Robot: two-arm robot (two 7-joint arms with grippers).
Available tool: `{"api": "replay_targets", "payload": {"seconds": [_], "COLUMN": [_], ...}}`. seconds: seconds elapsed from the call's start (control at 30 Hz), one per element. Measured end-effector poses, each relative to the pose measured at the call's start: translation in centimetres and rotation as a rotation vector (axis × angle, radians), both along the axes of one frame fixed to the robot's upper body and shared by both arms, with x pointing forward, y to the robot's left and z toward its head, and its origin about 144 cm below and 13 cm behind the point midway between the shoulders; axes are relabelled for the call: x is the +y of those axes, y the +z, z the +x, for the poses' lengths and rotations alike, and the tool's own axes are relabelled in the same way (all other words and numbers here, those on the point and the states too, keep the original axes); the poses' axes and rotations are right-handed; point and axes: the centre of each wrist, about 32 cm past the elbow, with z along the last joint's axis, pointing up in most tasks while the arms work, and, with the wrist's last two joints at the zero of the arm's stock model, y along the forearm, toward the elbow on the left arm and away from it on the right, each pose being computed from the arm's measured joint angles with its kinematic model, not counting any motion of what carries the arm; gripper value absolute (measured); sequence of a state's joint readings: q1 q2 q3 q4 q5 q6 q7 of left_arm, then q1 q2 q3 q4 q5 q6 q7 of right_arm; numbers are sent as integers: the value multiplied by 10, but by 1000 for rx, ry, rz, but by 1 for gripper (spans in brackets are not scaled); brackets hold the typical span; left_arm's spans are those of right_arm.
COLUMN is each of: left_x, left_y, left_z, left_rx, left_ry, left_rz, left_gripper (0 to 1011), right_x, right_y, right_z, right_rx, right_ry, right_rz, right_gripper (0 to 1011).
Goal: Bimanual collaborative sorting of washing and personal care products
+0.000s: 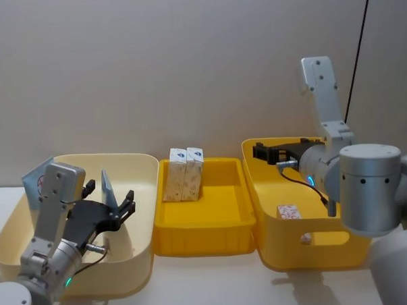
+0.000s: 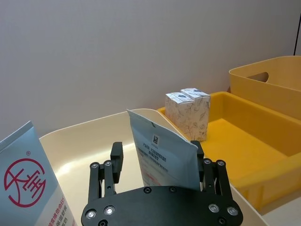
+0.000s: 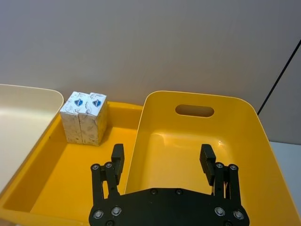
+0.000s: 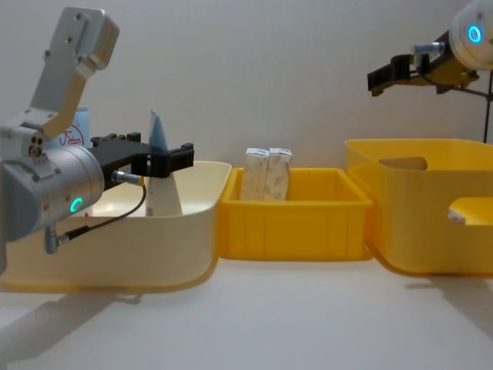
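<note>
The left gripper grabs the tube by its flat blue end (image 1: 108,189) next. That leaves the pale-blue squeeze tube's white end with the cap (image 1: 120,249) free for sorting.
Two cream-white speckled cartons (image 1: 183,173) (image 3: 84,117) stand side by side at the back left of the yellow tray (image 1: 207,233). A pale-blue tube (image 2: 162,155) stands upright in the cream tub (image 1: 133,155). My left gripper (image 1: 111,194) is open around it, one finger touching its edge. A second tube (image 2: 23,179) with a red circle logo leans at the tub's far left. My right gripper (image 1: 264,153) hangs open and empty above the yellow tub (image 1: 309,252), where a small carton (image 1: 288,211) lies on the floor.
The three containers stand in a row on a white table, close to a plain wall. The yellow tub has a handle cut-out (image 3: 194,110) in its far wall. A black cable (image 1: 360,37) runs down the wall at the right.
</note>
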State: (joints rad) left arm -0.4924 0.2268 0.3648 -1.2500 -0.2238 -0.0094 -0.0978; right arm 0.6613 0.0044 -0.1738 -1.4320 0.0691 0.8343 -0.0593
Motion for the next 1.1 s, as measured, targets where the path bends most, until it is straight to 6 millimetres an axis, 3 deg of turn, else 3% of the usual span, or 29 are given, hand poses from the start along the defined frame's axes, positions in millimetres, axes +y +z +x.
{"api": "replay_targets", "payload": {"seconds": [0.2, 0.73, 1.1], "left_x": [0, -1, -1], "left_y": [1, 2, 2], "left_z": [3, 6, 7], "left_rx": [0, 1, 1], "left_ry": [-3, -8, -8], "left_rz": [2, 5, 6], "left_gripper": [761, 234, 191], "right_x": [0, -1, -1], "right_y": [0, -1, -1], "right_z": [0, 1, 1], "right_rx": [6, 13, 15], "right_ry": [2, 3, 3], "right_rz": [0, -2, -2], "right_gripper": [1001, 1001, 1001]}}
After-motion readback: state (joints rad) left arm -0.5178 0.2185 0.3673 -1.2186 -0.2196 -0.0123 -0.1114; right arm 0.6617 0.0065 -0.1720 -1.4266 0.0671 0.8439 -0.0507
